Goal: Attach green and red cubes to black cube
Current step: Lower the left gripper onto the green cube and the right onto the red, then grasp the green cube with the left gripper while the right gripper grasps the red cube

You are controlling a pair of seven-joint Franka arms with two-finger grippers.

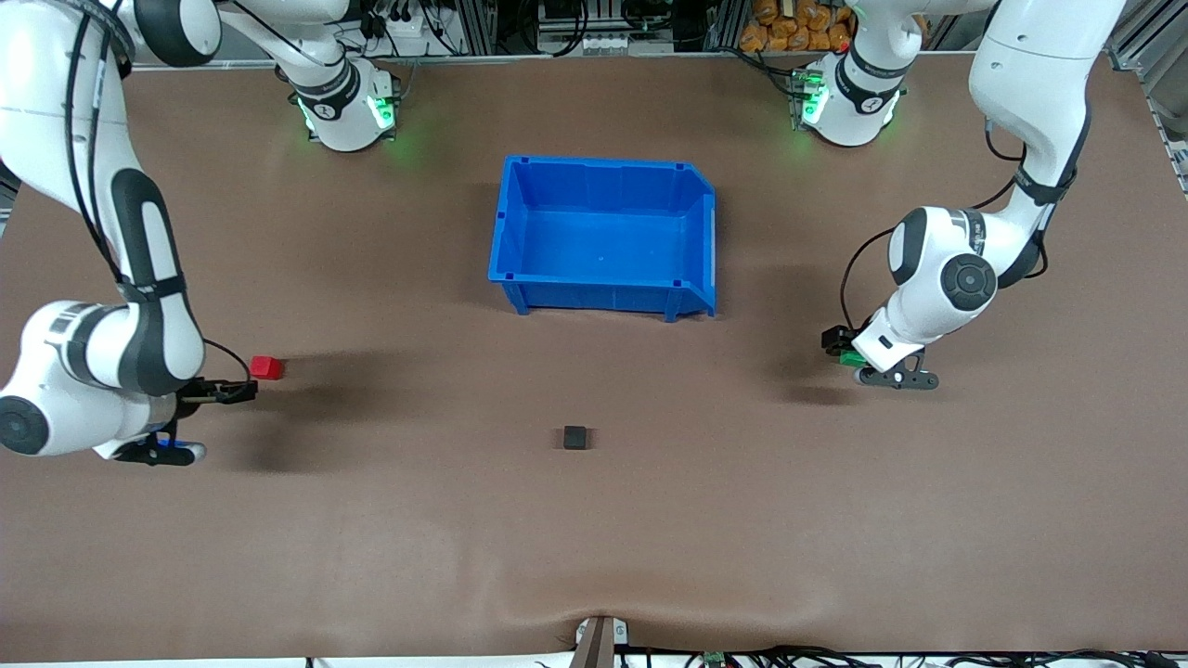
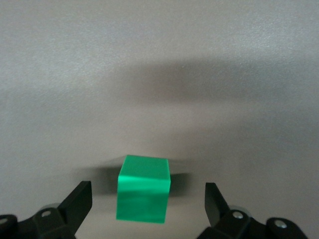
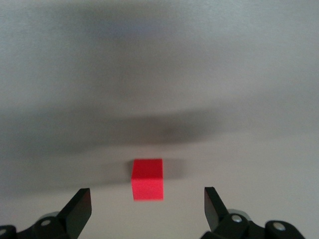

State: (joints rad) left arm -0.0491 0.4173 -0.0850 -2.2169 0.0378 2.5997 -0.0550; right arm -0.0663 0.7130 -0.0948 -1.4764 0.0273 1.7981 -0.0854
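My left gripper grabs the green cube [image 1: 849,358] by its opposite sides next, to attach it to the black cube [image 1: 575,437].
The black cube [image 1: 575,437] sits alone on the table, nearer the front camera than the blue bin. The red cube [image 1: 266,367] lies toward the right arm's end of the table. My right gripper [image 1: 241,391] is raised over it and open; in the right wrist view the red cube [image 3: 147,179] lies just ahead of the open fingertips [image 3: 79,204], untouched. The green cube [image 1: 849,358] lies toward the left arm's end. My left gripper [image 1: 838,345] is open around it; in the left wrist view the green cube [image 2: 143,194] sits between the fingers [image 2: 215,201] with gaps on both sides.
A blue open bin [image 1: 594,295] stands mid-table, farther from the front camera than the black cube. The brown tabletop [image 1: 594,557] runs to its edge near the camera, where a small bracket [image 1: 599,640] sits.
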